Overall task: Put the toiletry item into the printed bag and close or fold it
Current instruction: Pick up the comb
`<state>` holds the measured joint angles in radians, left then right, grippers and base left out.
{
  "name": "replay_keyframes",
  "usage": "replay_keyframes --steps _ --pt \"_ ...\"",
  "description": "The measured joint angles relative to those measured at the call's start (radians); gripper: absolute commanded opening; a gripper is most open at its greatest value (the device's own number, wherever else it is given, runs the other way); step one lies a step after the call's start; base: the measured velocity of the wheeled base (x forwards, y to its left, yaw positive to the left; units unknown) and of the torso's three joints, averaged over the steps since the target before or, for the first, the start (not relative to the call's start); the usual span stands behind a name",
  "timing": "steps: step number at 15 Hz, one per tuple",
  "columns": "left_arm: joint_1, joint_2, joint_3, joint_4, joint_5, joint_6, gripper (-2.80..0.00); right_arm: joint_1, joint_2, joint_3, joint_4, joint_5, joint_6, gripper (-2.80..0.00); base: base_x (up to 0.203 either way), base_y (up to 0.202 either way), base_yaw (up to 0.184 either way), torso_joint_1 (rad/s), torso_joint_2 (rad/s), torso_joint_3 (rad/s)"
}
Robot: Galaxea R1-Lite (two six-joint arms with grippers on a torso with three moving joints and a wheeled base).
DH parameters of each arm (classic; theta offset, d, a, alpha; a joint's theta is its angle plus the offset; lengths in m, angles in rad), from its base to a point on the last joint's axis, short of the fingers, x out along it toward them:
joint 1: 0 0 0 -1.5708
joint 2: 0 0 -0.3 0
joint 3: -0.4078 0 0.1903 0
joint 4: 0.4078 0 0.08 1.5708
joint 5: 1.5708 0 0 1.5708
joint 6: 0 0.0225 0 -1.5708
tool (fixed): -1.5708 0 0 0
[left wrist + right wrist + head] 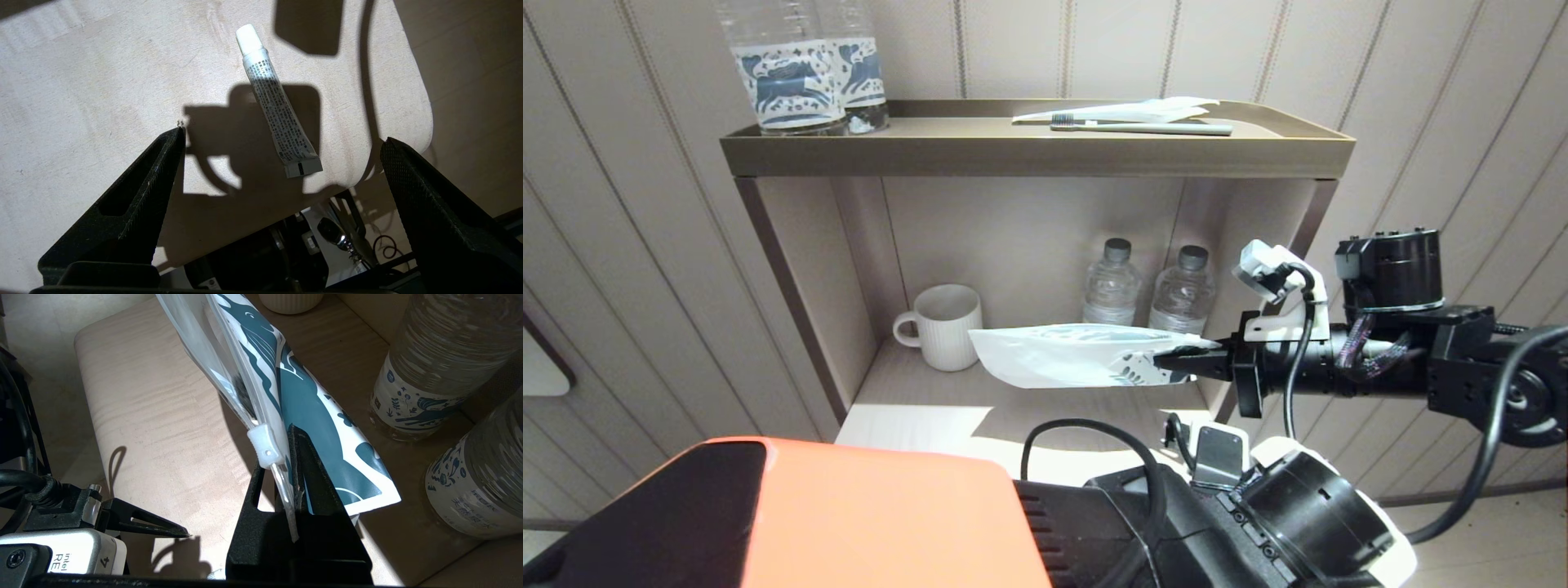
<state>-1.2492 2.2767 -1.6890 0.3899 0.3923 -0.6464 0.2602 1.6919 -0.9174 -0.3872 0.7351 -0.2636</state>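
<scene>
My left gripper is to grab the toothpaste tube by its printed body [279, 112] next, so the toothpaste tube's white cap [249, 39] stays free to go into the bag.
The printed bag [1062, 355] hangs level in the air in front of the lower shelf, white with teal shapes. My right gripper [1172, 361] is shut on its end. In the right wrist view the gripper [282, 457] pinches the bag [314, 416] just behind its white zip slider [265, 446]. A dark bristle-like patch [242, 390] shows through the bag's clear side; the white toothbrush is otherwise not plainly seen. My left gripper [282, 135] is open above the pale wooden board [102, 102], holding nothing.
A small toothpaste tube [278, 114] lies on the board between the open left fingers. A white mug [943, 327] and two water bottles [1152, 290] stand on the lower shelf. The top tray [1037, 155] holds two bottles, a grey-green toothbrush [1152, 127] and a white wrapper [1143, 109].
</scene>
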Motion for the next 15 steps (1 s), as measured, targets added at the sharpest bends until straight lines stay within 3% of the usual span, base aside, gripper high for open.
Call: replay_keyframes --steps 7,13,14,15 --pt "0.024 0.045 -0.074 0.138 0.018 -0.064 0.00 0.001 0.000 0.003 0.000 0.000 0.000 -2.80 0.000 0.000 0.000 0.000 0.00 0.000" --pt "0.036 0.080 -0.143 0.172 0.034 -0.067 0.00 0.001 0.000 0.004 0.000 0.000 0.000 -2.80 0.000 0.000 0.000 0.000 0.00 0.000" --pt "0.036 0.084 -0.144 0.170 0.039 -0.067 -0.69 0.001 0.000 0.004 0.000 0.000 0.000 -2.80 0.000 0.000 0.000 0.000 0.00 0.000" --pt "0.036 0.086 -0.144 0.172 0.042 -0.067 -2.80 0.001 0.000 0.004 0.000 0.000 0.000 -2.80 0.000 0.000 0.000 0.000 0.00 0.000"
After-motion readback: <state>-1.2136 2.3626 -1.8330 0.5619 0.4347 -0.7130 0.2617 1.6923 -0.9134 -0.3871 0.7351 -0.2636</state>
